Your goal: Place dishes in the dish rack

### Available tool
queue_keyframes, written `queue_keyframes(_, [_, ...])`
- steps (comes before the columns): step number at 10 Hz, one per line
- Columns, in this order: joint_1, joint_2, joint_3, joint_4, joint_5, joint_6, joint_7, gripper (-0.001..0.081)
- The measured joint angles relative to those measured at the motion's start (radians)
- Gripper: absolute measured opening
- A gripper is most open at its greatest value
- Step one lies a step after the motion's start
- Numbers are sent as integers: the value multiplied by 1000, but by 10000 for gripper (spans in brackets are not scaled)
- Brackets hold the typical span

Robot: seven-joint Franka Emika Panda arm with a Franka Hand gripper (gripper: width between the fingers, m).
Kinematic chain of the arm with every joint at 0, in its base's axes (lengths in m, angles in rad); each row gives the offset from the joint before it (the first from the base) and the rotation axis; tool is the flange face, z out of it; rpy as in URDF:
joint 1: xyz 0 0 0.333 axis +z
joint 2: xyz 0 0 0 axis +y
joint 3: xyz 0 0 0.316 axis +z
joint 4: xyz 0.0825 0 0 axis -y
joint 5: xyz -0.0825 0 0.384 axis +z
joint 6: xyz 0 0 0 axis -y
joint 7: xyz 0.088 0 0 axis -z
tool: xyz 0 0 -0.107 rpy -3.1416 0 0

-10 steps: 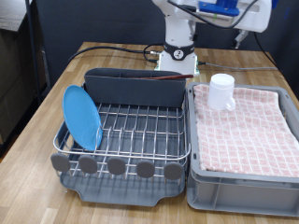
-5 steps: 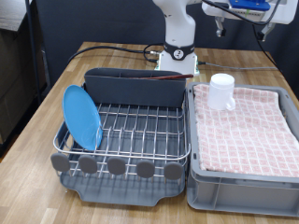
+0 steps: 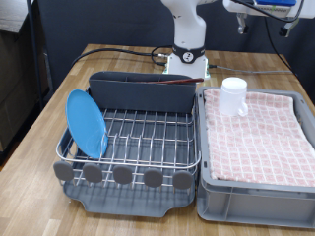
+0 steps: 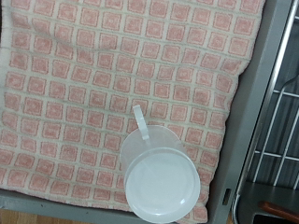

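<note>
The mug has a wide, round body, but its handle (image 3: pixel 243 109) sticks out thin and flat-sided, so my gripper should grab the mug there next.
The blue plate (image 3: pixel 87 123) stands on edge in the silver wire dish rack (image 3: pixel 148 136), at its end towards the exterior view's left. The reddish-brown wooden spoon (image 3: pixel 173 87) lies in the rack's grey caddy (image 3: pixel 128 90); its tip also shows in the wrist view (image 4: pixel 280 211). The white mug (image 3: pixel 233 96) stands upside down on the pink checkered cloth in the grey crate and shows from above in the wrist view (image 4: pixel 161 174). My gripper (image 3: pixel 264 24) hangs high above the mug, open and empty. Its fingers do not show in the wrist view.
The grey crate (image 3: pixel 258 192) lined with pink checkered cloth (image 4: pixel 103 84) stands beside the rack at the exterior view's right. The robot base (image 3: pixel 185 61) and cables lie behind the rack. Round grey knobs (image 3: pixel 122 175) line the rack's front.
My gripper has risen and moved towards the exterior view's right, above the crate. The plate, spoon and mug have not moved.
</note>
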Motion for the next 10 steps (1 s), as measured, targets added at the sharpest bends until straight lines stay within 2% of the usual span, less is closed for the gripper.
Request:
queue_keyframes(2, [3, 2, 2, 6, 2, -9, -2, 803])
queue_keyframes(4, [6, 45, 1, 46, 3, -122, -94, 803])
queue_keyframes(6, [10, 129, 3, 71, 0, -115, -186, 803])
queue_keyframes(10, [17, 228, 26, 80, 11, -51, -200, 803])
